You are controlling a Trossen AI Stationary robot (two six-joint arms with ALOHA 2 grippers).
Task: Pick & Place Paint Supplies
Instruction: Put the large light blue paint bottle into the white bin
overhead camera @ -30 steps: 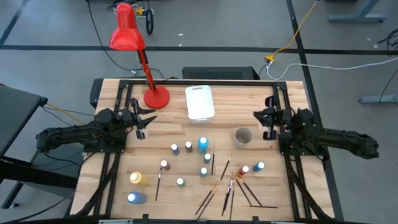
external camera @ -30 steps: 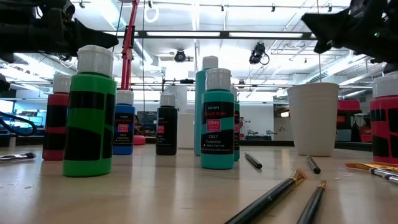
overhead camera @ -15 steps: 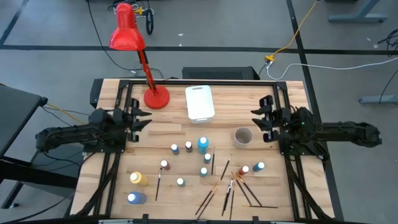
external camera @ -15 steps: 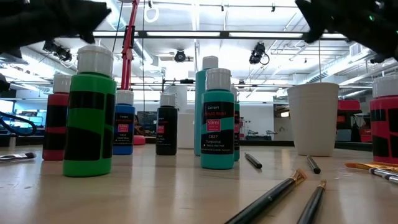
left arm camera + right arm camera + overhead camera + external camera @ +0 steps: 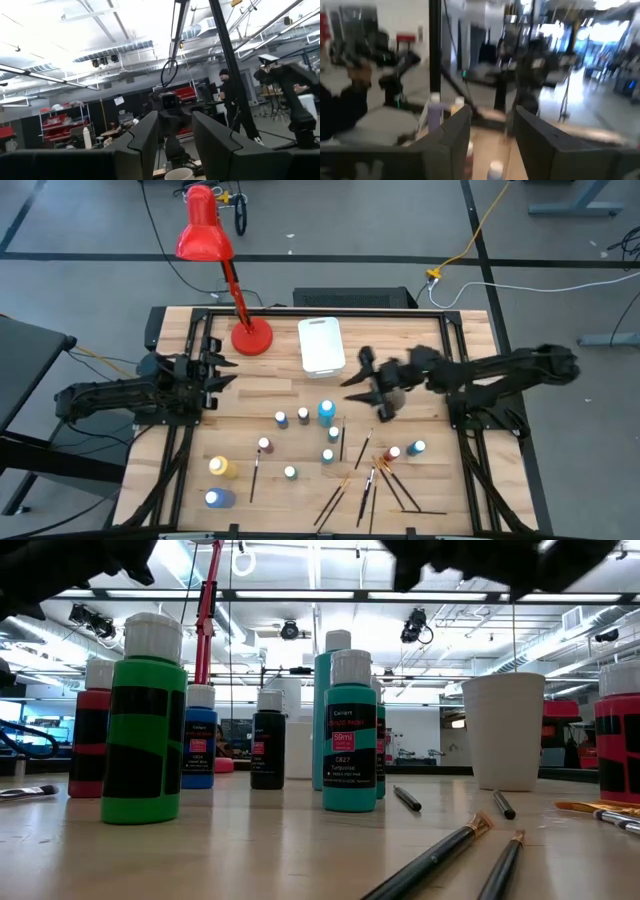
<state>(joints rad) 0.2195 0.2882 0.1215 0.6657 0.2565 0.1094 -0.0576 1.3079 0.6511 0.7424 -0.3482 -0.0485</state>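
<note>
I need to grab the large teal bottle below its white cap (image 5: 326, 405) next with my right gripper. Then it can go in the white tub (image 5: 321, 345).
Small white-capped paint bottles (image 5: 326, 412) stand upright in a loose group at the table's middle. Others stand near its front left (image 5: 220, 467) and front right (image 5: 417, 447). In the low view a green bottle (image 5: 148, 725) and a teal one (image 5: 350, 735) are nearest. Thin paintbrushes (image 5: 372, 480) lie flat near the front edge. My right gripper (image 5: 356, 372) hangs open above the table's middle, just beyond the bottles, touching nothing. At the table's left side my left gripper (image 5: 216, 366) is open and tipped upward, clear of everything.
A white rectangular tub (image 5: 321, 343) sits at the far middle, and a red desk lamp's base (image 5: 250, 338) stands to its left. A white cup (image 5: 505, 730) stands right of the bottles, under my right arm in the high view. Bare wood lies between the left gripper and the bottles.
My right gripper has swung quickly from the table's right side toward its middle, passing over the cup and rising a little. My left gripper has tipped upward and lifted slightly at the left side. No bottle or brush has moved.
</note>
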